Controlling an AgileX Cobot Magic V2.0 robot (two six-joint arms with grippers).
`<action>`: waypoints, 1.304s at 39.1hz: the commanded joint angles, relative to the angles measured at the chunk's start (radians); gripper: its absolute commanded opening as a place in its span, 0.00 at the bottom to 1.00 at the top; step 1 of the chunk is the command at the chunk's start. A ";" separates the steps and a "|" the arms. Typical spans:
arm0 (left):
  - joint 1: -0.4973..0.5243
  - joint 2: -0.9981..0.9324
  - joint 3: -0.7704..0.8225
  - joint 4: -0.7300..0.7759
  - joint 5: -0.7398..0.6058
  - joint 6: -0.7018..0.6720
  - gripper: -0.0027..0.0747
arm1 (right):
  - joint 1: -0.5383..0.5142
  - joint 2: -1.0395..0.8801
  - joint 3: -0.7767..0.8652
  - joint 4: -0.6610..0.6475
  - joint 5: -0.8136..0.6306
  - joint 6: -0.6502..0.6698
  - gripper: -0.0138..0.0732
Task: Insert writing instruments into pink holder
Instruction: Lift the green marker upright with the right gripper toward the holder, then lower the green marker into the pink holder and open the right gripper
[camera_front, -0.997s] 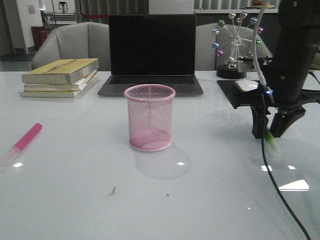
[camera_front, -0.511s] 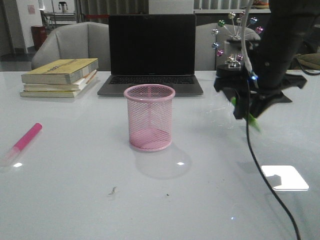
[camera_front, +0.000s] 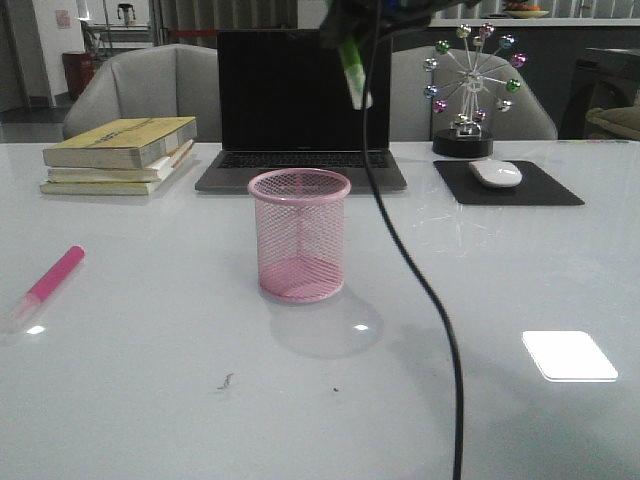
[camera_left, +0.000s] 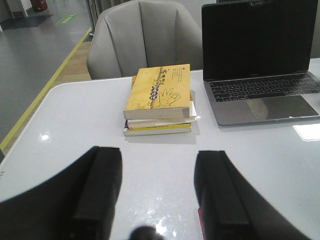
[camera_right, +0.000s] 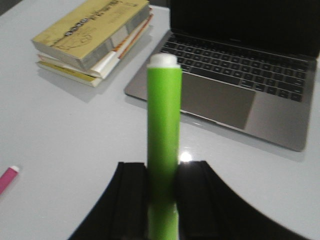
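Note:
I should move the marker about 5 cm across, over the holder's opening, and lower it about 9 cm before I open my right gripper. The green marker's pale lower end (camera_front: 362, 100) is above the pink holder's rim (camera_front: 300, 185) and beside the holder's opening.
The pink holder (camera_front: 299, 236) stands upright in the middle of the table, with nothing visible inside. High above it and slightly to its right, my right gripper (camera_front: 349, 28) is shut on the green marker (camera_front: 353, 70), whose pale end points down. In the right wrist view the green marker (camera_right: 163, 130) sticks out from between the closed fingers (camera_right: 131, 200). The pink marker (camera_front: 50, 280) lies flat near the table's left edge. My left gripper (camera_left: 157, 195) is open over bare table, and a pink sliver (camera_left: 200, 220) shows beside one finger.
An open laptop (camera_front: 300, 100) sits behind the holder. A stack of books (camera_front: 120, 152) lies at the back left. A mouse (camera_front: 495, 172) on a black pad and a ferris-wheel ornament (camera_front: 470, 80) are at the back right. A black cable (camera_front: 420, 280) hangs down right of the holder.
My right gripper has carried the green marker up from near the table at the right, leftward, to high above the holder. The pink marker and holder have not moved.

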 joint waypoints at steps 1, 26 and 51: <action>-0.002 -0.005 -0.039 -0.002 -0.089 -0.008 0.56 | 0.053 -0.051 0.033 0.001 -0.225 -0.009 0.22; -0.002 -0.005 -0.039 -0.002 -0.089 -0.008 0.56 | 0.096 0.082 0.193 0.001 -0.509 -0.009 0.23; -0.002 -0.005 -0.039 -0.002 -0.089 -0.008 0.56 | 0.077 -0.137 0.193 -0.043 -0.241 -0.105 0.72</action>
